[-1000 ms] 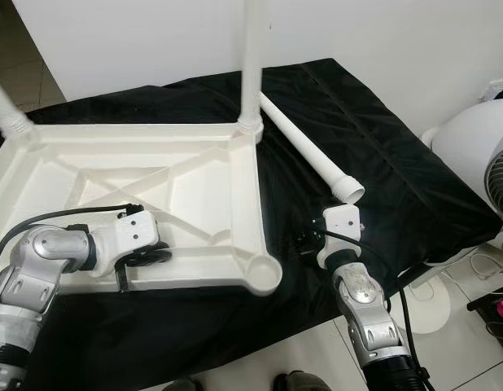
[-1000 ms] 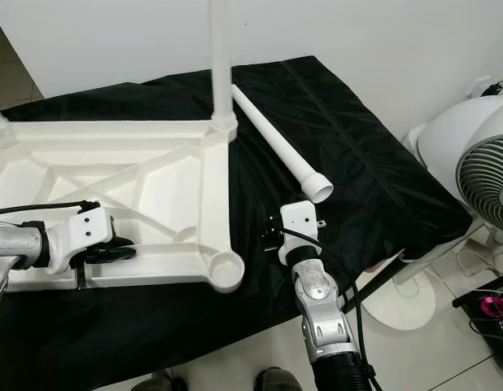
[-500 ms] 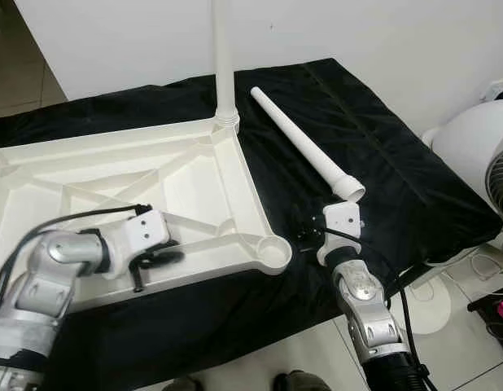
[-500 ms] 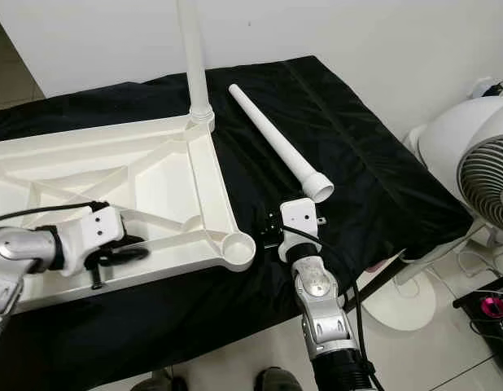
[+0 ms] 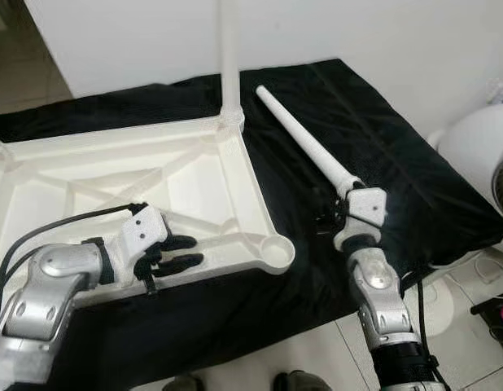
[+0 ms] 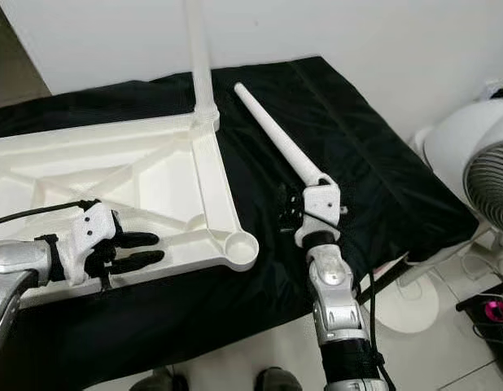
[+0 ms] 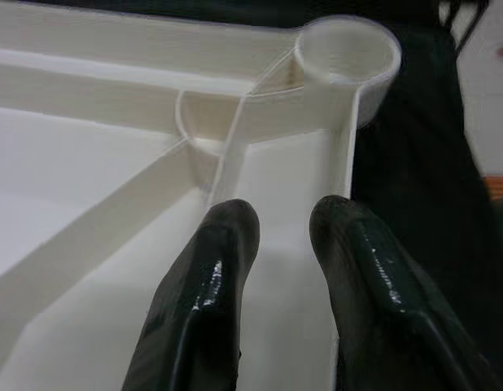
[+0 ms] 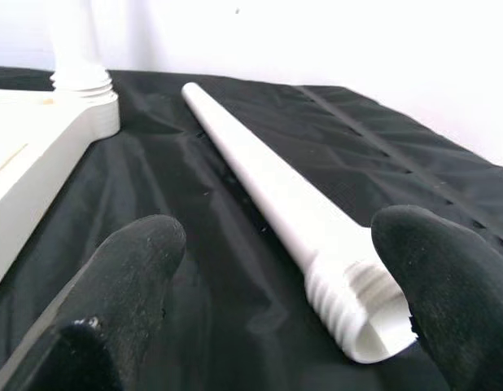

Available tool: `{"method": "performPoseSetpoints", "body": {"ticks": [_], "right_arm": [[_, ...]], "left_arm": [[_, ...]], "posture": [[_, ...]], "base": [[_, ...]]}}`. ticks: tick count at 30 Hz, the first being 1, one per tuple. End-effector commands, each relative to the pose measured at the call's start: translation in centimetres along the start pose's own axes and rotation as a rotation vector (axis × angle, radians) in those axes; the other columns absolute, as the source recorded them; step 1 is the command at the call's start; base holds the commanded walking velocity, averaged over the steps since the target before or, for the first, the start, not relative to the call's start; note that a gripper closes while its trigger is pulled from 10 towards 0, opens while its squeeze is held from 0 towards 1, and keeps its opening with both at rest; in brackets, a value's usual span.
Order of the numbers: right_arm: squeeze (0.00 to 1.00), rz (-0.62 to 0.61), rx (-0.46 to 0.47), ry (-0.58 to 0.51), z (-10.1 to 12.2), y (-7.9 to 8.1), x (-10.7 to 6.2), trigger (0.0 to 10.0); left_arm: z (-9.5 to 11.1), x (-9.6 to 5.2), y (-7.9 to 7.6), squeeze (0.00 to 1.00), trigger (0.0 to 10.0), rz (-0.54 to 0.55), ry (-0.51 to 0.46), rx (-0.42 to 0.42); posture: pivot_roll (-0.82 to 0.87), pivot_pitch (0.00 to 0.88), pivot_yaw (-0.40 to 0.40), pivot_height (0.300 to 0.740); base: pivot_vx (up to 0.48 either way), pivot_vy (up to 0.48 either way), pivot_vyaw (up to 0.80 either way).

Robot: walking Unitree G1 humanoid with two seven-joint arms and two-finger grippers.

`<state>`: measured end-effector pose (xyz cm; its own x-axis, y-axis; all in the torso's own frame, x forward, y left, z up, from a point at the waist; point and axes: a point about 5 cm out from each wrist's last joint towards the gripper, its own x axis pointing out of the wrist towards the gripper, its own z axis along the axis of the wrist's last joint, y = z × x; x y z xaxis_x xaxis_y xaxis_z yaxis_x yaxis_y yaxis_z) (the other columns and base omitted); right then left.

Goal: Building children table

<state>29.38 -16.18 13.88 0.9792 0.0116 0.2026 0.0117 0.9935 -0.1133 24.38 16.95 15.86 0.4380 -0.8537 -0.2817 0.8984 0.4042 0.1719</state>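
Observation:
The right gripper grabs the loose leg by its thick threaded end (image 5: 346, 184) next, since the long leg tapers toward a thin far tip (image 5: 262, 91).
The white children's table top (image 5: 89, 175) lies upside down on a black cloth. One white leg (image 5: 229, 57) stands screwed into its far right corner. The near right socket (image 5: 274, 251) is empty. A loose white leg (image 5: 304, 142) lies on the cloth to the right, threaded end (image 8: 357, 305) toward me. My right gripper (image 8: 276, 244) is open, one finger on each side of that threaded end. Above the table top's underside, close to the empty socket, my left gripper (image 5: 190, 251) is open and holds nothing.
The cloth-covered surface (image 5: 414, 163) ends close in front of me and at the right. A white fan (image 5: 483, 155) stands on the tiled floor to the right. A white wall runs behind. Shoes (image 6: 276, 381) show at the bottom edge.
The table top has turned so its near right corner sits farther right. My left gripper has opened off the front rim. The right gripper has moved forward to the loose leg's threaded end.

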Motion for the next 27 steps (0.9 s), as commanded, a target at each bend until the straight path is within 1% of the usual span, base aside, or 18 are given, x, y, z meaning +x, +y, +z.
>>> {"method": "performPoseSetpoints", "body": {"ticks": [1,2,5,6,7,8,9,10,12,13,14,16,17,20,21,24,25,27], "right_arm": [[0.00,-0.041,0.011,-0.009,0.3,-0.7,0.3,10.0],[0.00,-0.041,0.011,-0.009,0.3,-0.7,0.3,10.0],[0.00,-0.081,0.014,-0.013,0.5,-1.4,0.8,10.0],[0.10,-0.095,0.018,-0.013,0.6,-1.7,1.0,10.0],[0.10,-0.095,0.018,-0.013,0.6,-1.7,1.0,10.0],[1.00,-0.103,0.022,-0.014,0.7,-1.9,1.1,10.0],[1.00,-0.103,0.022,-0.014,0.7,-1.9,1.1,10.0],[1.00,-0.111,0.034,-0.015,0.8,-2.3,1.3,10.0],[1.00,-0.102,0.038,-0.018,0.9,-3.5,1.7,10.0],[1.00,-0.102,0.038,-0.018,0.9,-3.5,1.7,10.0],[1.00,-0.097,0.022,-0.014,1.1,-4.6,2.2,10.0],[1.00,-0.097,0.022,-0.014,1.1,-4.6,2.2,10.0],[1.00,-0.088,0.006,0.001,1.0,-5.5,2.6,10.0],[1.00,-0.087,0.002,0.009,1.0,-5.8,2.7,10.0],[0.94,-0.074,-0.006,0.020,1.0,-6.0,2.9,10.0],[0.94,-0.039,0.007,0.036,0.8,-6.0,3.1,10.0],[0.00,-0.001,0.008,0.059,0.6,-6.0,3.3,10.0],[0.00,0.029,0.025,0.076,0.3,-6.0,3.5,10.0]], "left_arm": [[0.7,0.9,-1.0,0.00,10.0,0.013,-0.068,-0.036],[0.7,0.9,-1.0,0.00,10.0,0.013,-0.068,-0.036],[1.2,2.3,-1.9,0.00,10.0,0.032,-0.134,-0.054],[1.6,3.2,-2.2,0.00,10.0,0.054,-0.172,-0.080],[1.6,3.2,-2.2,0.00,10.0,0.054,-0.172,-0.080],[1.9,3.7,-2.4,0.00,10.0,0.068,-0.195,-0.100],[1.9,3.7,-2.4,0.00,10.0,0.068,-0.195,-0.100],[2.5,4.3,-2.5,0.00,10.0,0.094,-0.223,-0.122],[3.5,5.9,-1.9,0.00,10.0,0.208,-0.263,-0.199],[3.5,5.9,-1.9,0.00,10.0,0.208,-0.263,-0.199],[4.5,7.0,-1.8,0.00,10.0,0.248,-0.302,-0.251],[4.5,7.0,-1.8,0.00,10.0,0.248,-0.302,-0.251],[5.5,7.6,-1.9,0.00,10.0,0.261,-0.339,-0.247],[5.8,7.8,-1.9,0.00,10.0,0.273,-0.350,-0.243],[6.1,8.1,-1.7,0.00,10.0,0.300,-0.355,-0.232],[6.2,8.5,-1.4,0.00,10.0,0.318,-0.349,-0.245],[6.4,9.0,-1.3,0.00,10.0,0.340,-0.330,-0.207],[6.3,9.5,-1.1,0.00,10.0,0.354,-0.296,-0.194]], "posture": [[-0.06,0.063,0.032,0.740],[-0.06,0.063,0.032,0.740],[-0.06,0.053,0.031,0.740],[-0.06,0.053,0.031,0.740],[-0.06,0.053,0.031,0.740],[-0.07,0.050,0.030,0.740],[-0.07,0.050,0.030,0.740],[-0.07,0.046,0.031,0.740],[-0.07,0.041,0.034,0.740],[-0.07,0.041,0.034,0.740],[-0.07,0.039,0.034,0.740],[-0.07,0.039,0.034,0.740],[-0.08,0.039,0.033,0.740],[-0.08,0.039,0.033,0.740],[-0.07,0.042,0.027,0.740],[-0.07,0.045,0.024,0.740],[-0.07,0.049,0.019,0.740],[-0.07,0.055,0.016,0.740]], "base": [[0.000,0.000,0.00],[0.000,0.000,0.00],[0.000,0.000,0.00],[0.000,0.000,0.00],[0.000,0.000,0.00],[0.000,0.000,0.00],[0.000,0.000,0.00],[0.000,0.000,0.00],[0.000,0.000,0.00],[0.000,0.000,0.00],[0.000,0.000,0.00],[0.000,0.000,0.00],[0.000,0.000,0.00],[0.000,0.000,0.00],[0.000,0.000,0.00],[0.000,0.000,0.00],[0.000,0.000,0.00],[0.000,0.000,0.00]]}}
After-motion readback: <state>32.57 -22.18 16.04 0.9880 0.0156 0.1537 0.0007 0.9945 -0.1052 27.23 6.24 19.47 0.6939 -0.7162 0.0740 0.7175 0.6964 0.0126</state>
